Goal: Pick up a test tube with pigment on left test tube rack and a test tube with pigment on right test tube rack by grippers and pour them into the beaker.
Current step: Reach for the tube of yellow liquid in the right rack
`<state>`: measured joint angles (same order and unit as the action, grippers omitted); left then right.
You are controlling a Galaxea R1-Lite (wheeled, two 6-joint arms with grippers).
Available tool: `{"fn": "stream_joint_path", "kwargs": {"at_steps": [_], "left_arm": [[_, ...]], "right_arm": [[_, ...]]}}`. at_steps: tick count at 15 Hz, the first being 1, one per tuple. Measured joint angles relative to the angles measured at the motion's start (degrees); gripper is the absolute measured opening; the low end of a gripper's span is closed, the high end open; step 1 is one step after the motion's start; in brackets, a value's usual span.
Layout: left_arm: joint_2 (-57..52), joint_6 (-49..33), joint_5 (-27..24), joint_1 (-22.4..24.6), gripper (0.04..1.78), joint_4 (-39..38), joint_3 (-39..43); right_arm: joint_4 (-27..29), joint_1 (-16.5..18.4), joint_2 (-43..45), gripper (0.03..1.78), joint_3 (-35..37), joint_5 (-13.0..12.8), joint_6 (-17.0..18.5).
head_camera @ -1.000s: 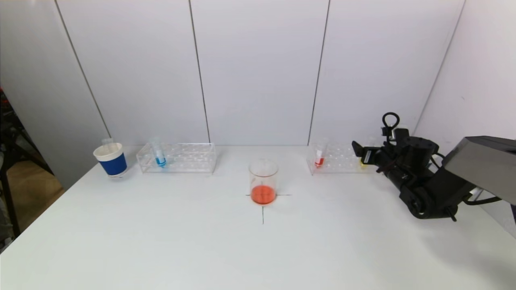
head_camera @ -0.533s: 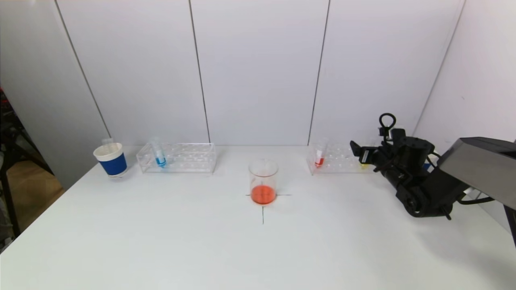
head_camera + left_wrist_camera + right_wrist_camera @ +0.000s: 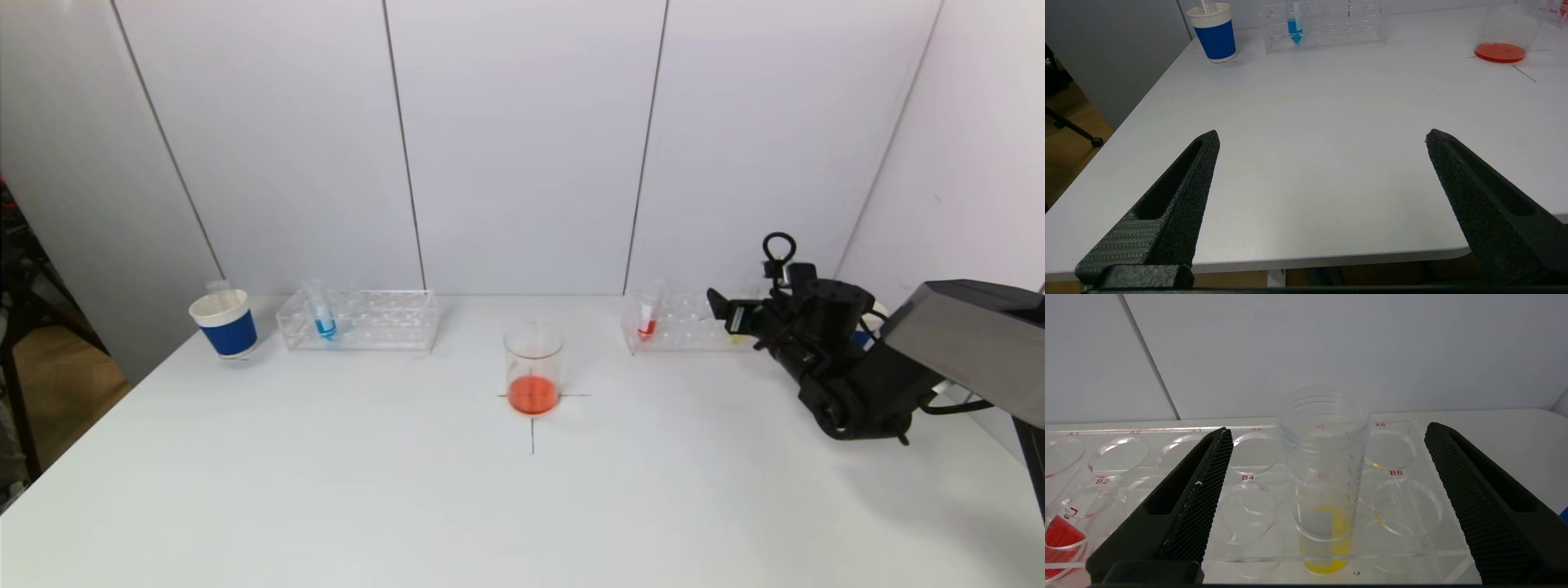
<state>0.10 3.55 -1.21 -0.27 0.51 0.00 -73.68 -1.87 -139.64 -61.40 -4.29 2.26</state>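
Note:
The rack plate hems in the clear tube's lower end, so next I should close my right gripper on the clear tube's upper side, which is free above the rack.
The beaker with orange liquid stands mid-table on a cross mark. The left clear rack holds a tube with blue pigment. The right clear rack holds a tube with red pigment and a tube with yellow pigment in hole B5. My right gripper is open, its fingers either side of the yellow tube, not touching it; in the head view it is at the rack's right end. My left gripper is open and empty over the table's near edge, out of the head view.
A blue and white paper cup holding an empty tube stands left of the left rack. The white table ends at wall panels behind the racks. The right arm stretches over the table's right side.
My right gripper has barely moved, just a touch left, staying open around the yellow tube. Nothing else has moved.

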Motion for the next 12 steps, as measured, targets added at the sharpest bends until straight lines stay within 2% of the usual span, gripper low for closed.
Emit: {"fn": "stream_joint_path", "kwargs": {"at_steps": [12], "left_arm": [[0.0, 0.0, 0.0, 0.0, 1.76, 0.0, 0.0]], "right_arm": [[0.0, -0.3, -0.5, 1.71, -0.4, 0.0, -1.6]]}}
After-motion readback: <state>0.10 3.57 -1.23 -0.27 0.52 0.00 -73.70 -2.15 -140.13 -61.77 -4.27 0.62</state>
